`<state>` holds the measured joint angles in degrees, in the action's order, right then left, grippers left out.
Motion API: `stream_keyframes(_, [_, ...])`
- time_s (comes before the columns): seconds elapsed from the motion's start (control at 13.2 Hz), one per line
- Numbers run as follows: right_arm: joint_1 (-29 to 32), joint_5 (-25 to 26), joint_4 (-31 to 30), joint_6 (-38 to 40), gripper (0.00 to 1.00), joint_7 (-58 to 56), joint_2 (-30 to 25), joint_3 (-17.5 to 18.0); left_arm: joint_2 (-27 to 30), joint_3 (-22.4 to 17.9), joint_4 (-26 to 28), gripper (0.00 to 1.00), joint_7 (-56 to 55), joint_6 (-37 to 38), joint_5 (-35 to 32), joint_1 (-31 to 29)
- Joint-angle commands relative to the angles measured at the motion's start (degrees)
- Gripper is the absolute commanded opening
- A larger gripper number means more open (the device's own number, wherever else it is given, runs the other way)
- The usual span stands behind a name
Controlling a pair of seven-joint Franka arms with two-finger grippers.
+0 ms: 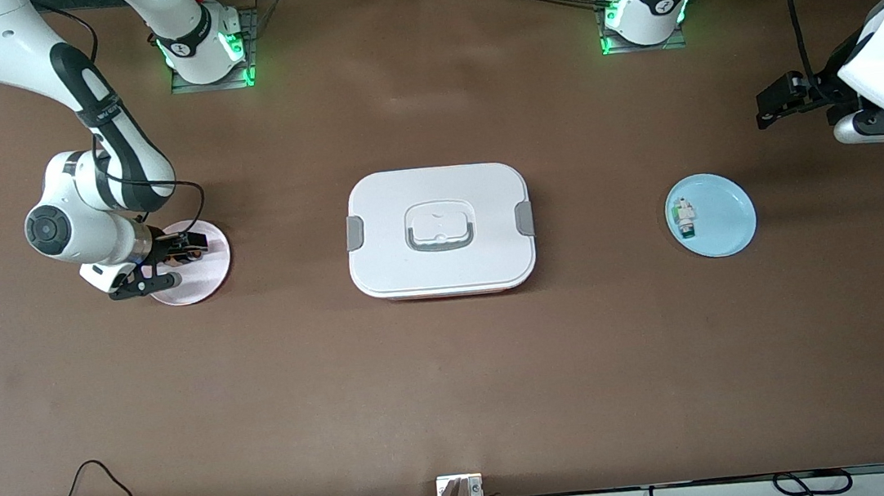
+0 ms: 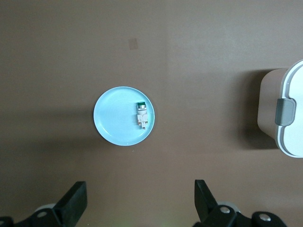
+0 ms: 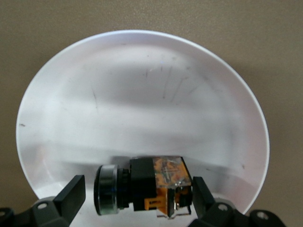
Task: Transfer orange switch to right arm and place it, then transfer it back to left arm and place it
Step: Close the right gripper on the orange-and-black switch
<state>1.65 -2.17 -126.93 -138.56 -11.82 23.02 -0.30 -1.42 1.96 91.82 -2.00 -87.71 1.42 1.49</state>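
The right gripper needs to close on the switch now, because the right wrist view shows its fingers beside the switch's silver-rimmed cap (image 3: pixel 107 190) and clear-cased end.
The orange switch (image 3: pixel 142 187) lies on its side on a pale pink plate (image 1: pixel 209 279) at the right arm's end of the table. Its body is black, with a silver-rimmed cap and an orange, clear-cased end. My right gripper (image 1: pixel 190 247) is down over that plate (image 3: pixel 142 85), open. Its fingers (image 3: pixel 71 189) stand on either side of the switch, lengthwise, without pressing it. In the front view the hand mostly hides the switch. My left gripper (image 1: pixel 773 103) hangs open and empty over bare table at the left arm's end. The white box (image 1: pixel 440 232) sits mid-table between the two plates.
A light blue plate (image 1: pixel 727 222) lies toward the left arm's end and holds a small white component with a green end (image 1: pixel 684 218). The left wrist view shows that plate (image 2: pixel 111 118), the component (image 2: pixel 141 116) and a corner of the box (image 2: pixel 289 113). Cables run along the table's near edge.
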Motion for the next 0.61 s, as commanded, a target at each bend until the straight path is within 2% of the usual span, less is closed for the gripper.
stream_keyframes(0.0, [0.28, -1.17, 0.10, -0.75, 1.00, -1.27, 0.18, 0.39, -0.69, -0.11, -1.56, 1.00, 0.16, 1.31, 1.13, -0.26])
stream_keyframes(0.38, [0.55, -1.35, 0.89, -0.66, 0.98, -1.09, 0.53, 0.39, -0.08, 0.07, -1.65, 1.00, 0.25, 3.16, 1.13, -0.26])
stream_keyframes(0.45, [0.55, -1.35, 0.89, -0.66, 0.93, -1.44, 0.62, 0.39, -0.08, 0.15, -1.65, 1.00, 0.25, 3.16, 1.13, -0.26])
stream_keyframes(0.53, [0.46, -1.26, 0.89, -0.48, 0.78, -2.23, 0.53, 0.39, -0.08, 0.15, -1.56, 1.00, 0.07, 3.16, 1.13, -0.26])
